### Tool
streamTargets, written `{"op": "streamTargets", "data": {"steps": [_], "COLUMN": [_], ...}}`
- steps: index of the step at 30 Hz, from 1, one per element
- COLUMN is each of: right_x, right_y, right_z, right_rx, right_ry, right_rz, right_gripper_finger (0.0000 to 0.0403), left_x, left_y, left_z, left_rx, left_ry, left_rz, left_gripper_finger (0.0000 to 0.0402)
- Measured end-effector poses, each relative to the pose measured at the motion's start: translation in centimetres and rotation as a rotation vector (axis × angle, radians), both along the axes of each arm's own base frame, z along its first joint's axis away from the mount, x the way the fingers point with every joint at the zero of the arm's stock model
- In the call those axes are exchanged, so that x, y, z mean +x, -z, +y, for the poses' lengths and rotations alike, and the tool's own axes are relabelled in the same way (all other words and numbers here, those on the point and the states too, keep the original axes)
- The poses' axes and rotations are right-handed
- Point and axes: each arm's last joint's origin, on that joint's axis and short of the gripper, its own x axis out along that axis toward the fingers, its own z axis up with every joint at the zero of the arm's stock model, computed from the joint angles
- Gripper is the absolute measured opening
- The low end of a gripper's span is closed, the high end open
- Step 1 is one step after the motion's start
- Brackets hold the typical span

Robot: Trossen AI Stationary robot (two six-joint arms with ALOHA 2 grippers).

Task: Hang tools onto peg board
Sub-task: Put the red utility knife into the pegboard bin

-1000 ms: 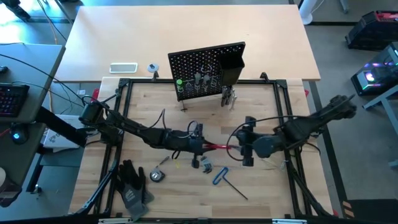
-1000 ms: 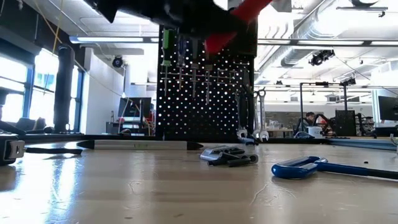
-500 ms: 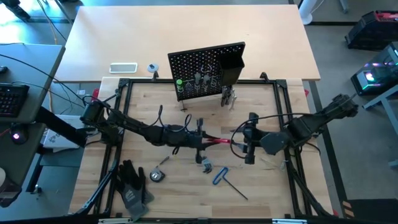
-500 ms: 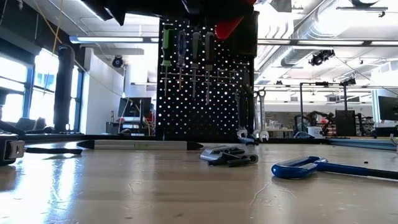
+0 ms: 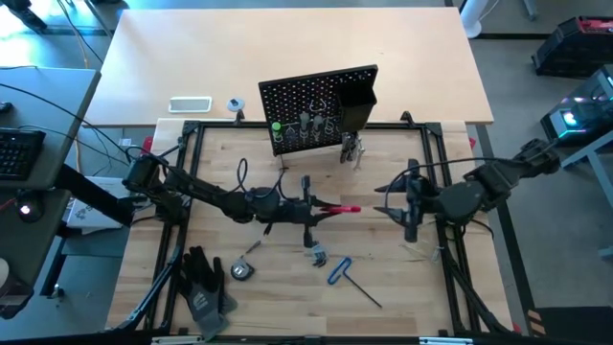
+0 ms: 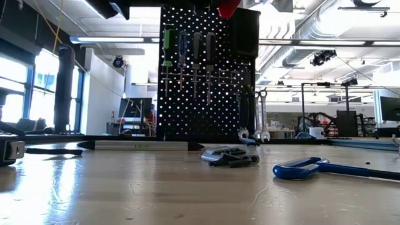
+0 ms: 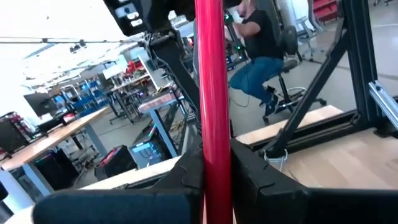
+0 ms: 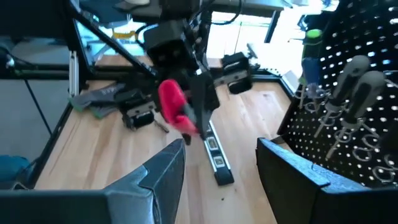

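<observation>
The robot's right gripper will next pick up the red tool by its bare far end (image 5: 353, 209), because the left gripper covers the tool's near end.
The black peg board (image 5: 306, 96) stands upright at the table's far middle, with screwdrivers (image 6: 187, 53) hung in its rings and silver wrenches (image 6: 259, 115) at its right foot. My left gripper (image 5: 319, 209) is above the table's middle, shut on a red flat tool (image 5: 343, 208); the tool's tip shows at the top of the low view (image 6: 228, 7). My right gripper (image 5: 388, 207) hangs open to the tool's right, apart from it. Black pliers (image 5: 316, 254) and a blue-handled hex key (image 5: 340, 271) lie flat on the table nearer the front. My left gripper pinches the red tool's near end (image 7: 210, 168) between its two fingers (image 7: 249, 174). The fingers point level toward the table's right, and the tool runs on straight ahead of them. The tool is lifted clear of the table.
Black gloves (image 5: 203, 287) and a small tape measure (image 5: 240, 271) lie at the front left. A long level (image 8: 214, 155) lies below the left arm. A white flat device (image 5: 190, 104) sits beyond the frame, left of the board. Bare wood lies between the grippers and the board.
My right gripper has drawn back toward the table's right edge and risen, opening and letting go of the red tool's tip. My left gripper has tipped up to level and risen a little, lifting the red tool's free end higher in the low view.
</observation>
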Motion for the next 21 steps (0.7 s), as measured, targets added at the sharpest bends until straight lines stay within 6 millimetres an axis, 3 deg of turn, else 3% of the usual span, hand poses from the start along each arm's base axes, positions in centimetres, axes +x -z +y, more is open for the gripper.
{"op": "streamTargets", "data": {"steps": [4, 12, 21], "right_x": [0.1, 3.7, 6.6], "right_y": [0.0, 0.5, 0.3], "right_z": [0.2, 1.9, 1.3], "right_rx": [0.003, -0.132, -0.198], "right_ry": [0.004, -0.06, -0.039], "right_rz": [-0.004, -0.063, -0.143], "right_gripper_finger": [0.0192, 0.0192, 0.0192], "left_x": [0.0, 0.1, 0.1], "left_y": [-0.3, -0.9, -1.1], "left_z": [0.2, 1.6, 1.7], "left_rx": [0.001, -0.079, -0.092], "left_ry": [0.004, 0.05, 0.112], "left_rz": [-0.036, -0.108, -0.13], "left_gripper_finger": [0.003, 0.003, 0.003]}}
